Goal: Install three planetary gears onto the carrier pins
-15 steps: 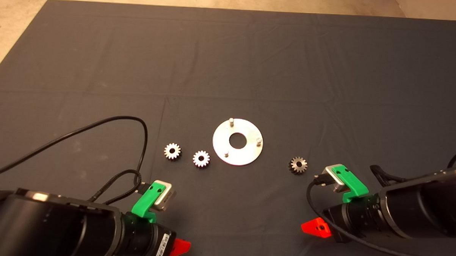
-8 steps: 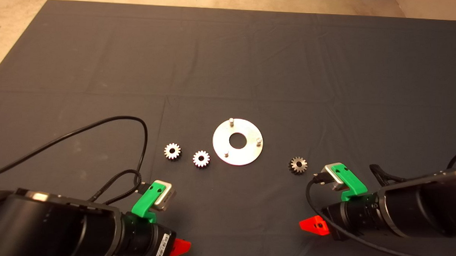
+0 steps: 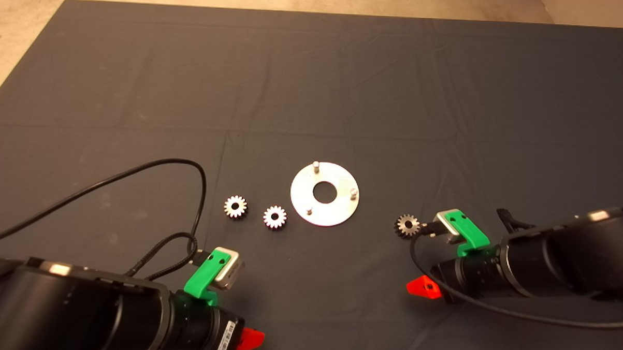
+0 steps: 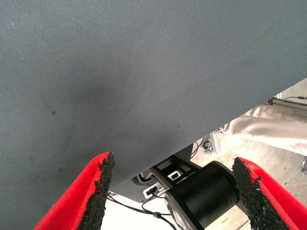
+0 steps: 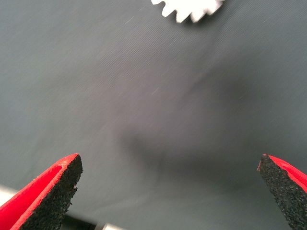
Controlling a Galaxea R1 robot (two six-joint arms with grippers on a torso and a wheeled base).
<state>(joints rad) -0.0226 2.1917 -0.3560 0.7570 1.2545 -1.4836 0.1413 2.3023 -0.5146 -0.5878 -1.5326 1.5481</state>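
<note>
The right gripper grabs the third gear by its toothed rim (image 3: 399, 227) next, to fit the gear onto a bare carrier pin.
A shiny silver disc (image 3: 336, 209) with a large centre hole lies mid-mat, with three bare carrier pins (image 3: 315, 166) standing on it. Two planetary gears (image 3: 236, 206) (image 3: 275, 216) lie flat just left of the disc. A third gear (image 3: 407, 226) lies to its right, and its edge also shows in the right wrist view (image 5: 189, 7). My right gripper (image 5: 170, 165) is open and empty over the mat, just short of that gear; one of its red fingers (image 3: 422, 287) shows in the head view. My left gripper (image 4: 172, 167) is open and empty at the mat's near edge, lower left.
A black cable (image 3: 135, 176) loops over the mat left of the gears. The dark mat (image 3: 315, 82) stretches far behind the disc. The left wrist view shows the mat's edge with a black cylinder (image 4: 204, 189) and pale floor beyond.
My right arm has moved left and towards the right-hand gear, so its wrist camera now sits beside it. My left arm has shifted slightly right. The gears and disc have not moved.
</note>
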